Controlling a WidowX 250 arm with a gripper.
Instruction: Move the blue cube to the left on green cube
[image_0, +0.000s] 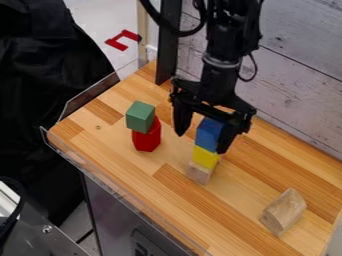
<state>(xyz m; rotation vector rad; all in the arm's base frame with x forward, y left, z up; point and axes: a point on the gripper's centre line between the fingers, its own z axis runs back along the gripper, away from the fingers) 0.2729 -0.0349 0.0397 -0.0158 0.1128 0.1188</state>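
My gripper will next grab the blue cube (208, 134) by its opposite sides to stack it on the green cube.
The black gripper (201, 143) hangs over the middle of the table, open, with its two fingers on either side of a blue cube (208, 134). A gap shows between the left finger and the cube; the right finger overlaps the cube's right edge in view. The blue cube tops a stack, resting on a yellow cube (205, 157), which sits on a small wooden block (198, 172). To the left, a green cube (139, 117) rests on top of a red block (147, 137).
A plain wooden block (283, 211) lies at the lower right. The wooden table (107, 145) has a transparent rim along its left and front edges. A grey plank wall (294, 85) stands behind, and a dark upright post (168, 45) rises at the back edge.
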